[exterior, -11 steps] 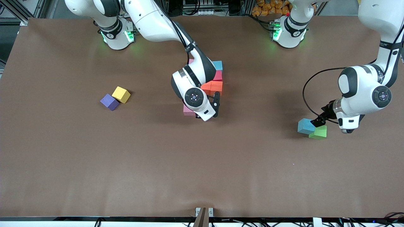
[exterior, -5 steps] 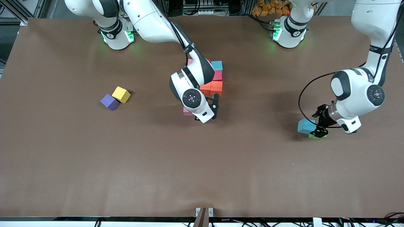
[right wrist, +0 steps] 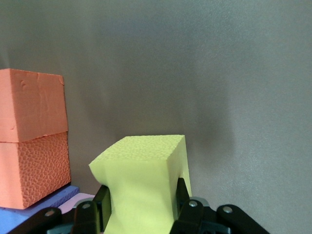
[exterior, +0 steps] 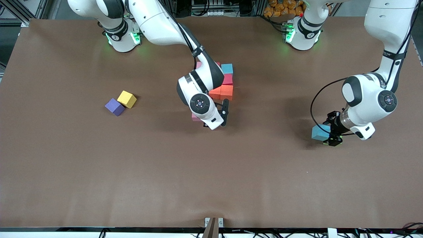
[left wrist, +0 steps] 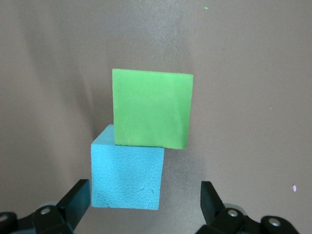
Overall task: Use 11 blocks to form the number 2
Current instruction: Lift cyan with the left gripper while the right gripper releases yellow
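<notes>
My left fingers are still above and short of the light blue cube, so it is too early to close; first, my left gripper moves toward it and lowers.
My right gripper is shut on a pale yellow block, squeezing its sides in; in the front view the right gripper sits low beside the block cluster and its hand hides that block. The cluster holds two orange cubes, a red cube, a light blue cube and pink cubes. The orange cubes stand close by. My left gripper is open, low over a second light blue cube touching a green cube. That light blue cube lies toward the left arm's end.
A purple cube and a yellow cube lie touching each other toward the right arm's end. The brown table stretches wide toward the front camera. The left hand almost wholly covers the green cube in the front view.
The left arm swung in and down over the light blue and green cubes, now covering the green one. The right hand shifted slightly, still gripping its block.
</notes>
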You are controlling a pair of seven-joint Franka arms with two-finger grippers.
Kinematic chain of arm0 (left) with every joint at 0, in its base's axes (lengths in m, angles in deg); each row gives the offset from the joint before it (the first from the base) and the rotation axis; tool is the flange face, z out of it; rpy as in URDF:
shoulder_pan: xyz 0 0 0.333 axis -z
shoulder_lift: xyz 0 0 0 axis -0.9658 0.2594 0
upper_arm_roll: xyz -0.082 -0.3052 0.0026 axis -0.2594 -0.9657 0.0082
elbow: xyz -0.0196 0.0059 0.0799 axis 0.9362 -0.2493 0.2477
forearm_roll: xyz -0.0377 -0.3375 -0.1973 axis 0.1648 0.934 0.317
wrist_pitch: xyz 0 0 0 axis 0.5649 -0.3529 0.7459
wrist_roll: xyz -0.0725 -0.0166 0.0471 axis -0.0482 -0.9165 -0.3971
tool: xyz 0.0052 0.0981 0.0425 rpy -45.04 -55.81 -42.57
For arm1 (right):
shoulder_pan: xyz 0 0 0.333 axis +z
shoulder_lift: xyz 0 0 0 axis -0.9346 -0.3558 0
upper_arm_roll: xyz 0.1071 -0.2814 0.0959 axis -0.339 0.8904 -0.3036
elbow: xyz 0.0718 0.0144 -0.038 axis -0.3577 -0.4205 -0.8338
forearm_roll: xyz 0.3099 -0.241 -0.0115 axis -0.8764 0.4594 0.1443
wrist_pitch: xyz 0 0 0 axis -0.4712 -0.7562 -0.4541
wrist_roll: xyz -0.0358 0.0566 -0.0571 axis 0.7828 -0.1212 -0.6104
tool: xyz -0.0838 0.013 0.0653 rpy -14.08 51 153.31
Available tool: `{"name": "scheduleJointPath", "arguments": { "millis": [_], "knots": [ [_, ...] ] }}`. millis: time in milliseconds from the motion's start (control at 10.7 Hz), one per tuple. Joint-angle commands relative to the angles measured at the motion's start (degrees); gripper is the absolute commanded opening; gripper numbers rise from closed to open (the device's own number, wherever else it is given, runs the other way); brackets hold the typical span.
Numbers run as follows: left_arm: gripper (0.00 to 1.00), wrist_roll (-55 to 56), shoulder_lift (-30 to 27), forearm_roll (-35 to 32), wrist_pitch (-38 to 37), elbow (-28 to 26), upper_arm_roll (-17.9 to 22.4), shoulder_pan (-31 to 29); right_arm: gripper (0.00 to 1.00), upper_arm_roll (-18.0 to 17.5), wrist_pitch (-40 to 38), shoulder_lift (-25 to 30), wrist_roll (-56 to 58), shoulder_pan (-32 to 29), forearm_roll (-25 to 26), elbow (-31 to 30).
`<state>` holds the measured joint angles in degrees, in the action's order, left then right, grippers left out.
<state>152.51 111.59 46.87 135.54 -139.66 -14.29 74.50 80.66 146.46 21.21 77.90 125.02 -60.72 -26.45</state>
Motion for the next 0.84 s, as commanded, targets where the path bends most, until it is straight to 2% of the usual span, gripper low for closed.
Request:
{"name": "scheduleJointPath", "arguments": {
  "millis": [0, 93, 747],
  "knots": [
    [1.00, 1.79, 0.00, -2.85, 0.78, -0.42, 0.74, 0.73, 0.60, -0.62, 1.98, -1.62, -0.37, -1.02, 0.56, 0.78],
    [1.00, 1.79, 0.09, -4.17, 0.78, -0.42, 0.74, 0.64, 1.00, -0.62, 2.85, -1.62, -0.19, -1.11, 0.38, 0.70],
    [1.00, 1.70, 1.40, -5.06, 0.78, -0.60, 0.74, 0.82, 1.00, -0.80, 0.68, 1.45, -0.19, -0.85, 0.03, 0.69]
  ]
}}
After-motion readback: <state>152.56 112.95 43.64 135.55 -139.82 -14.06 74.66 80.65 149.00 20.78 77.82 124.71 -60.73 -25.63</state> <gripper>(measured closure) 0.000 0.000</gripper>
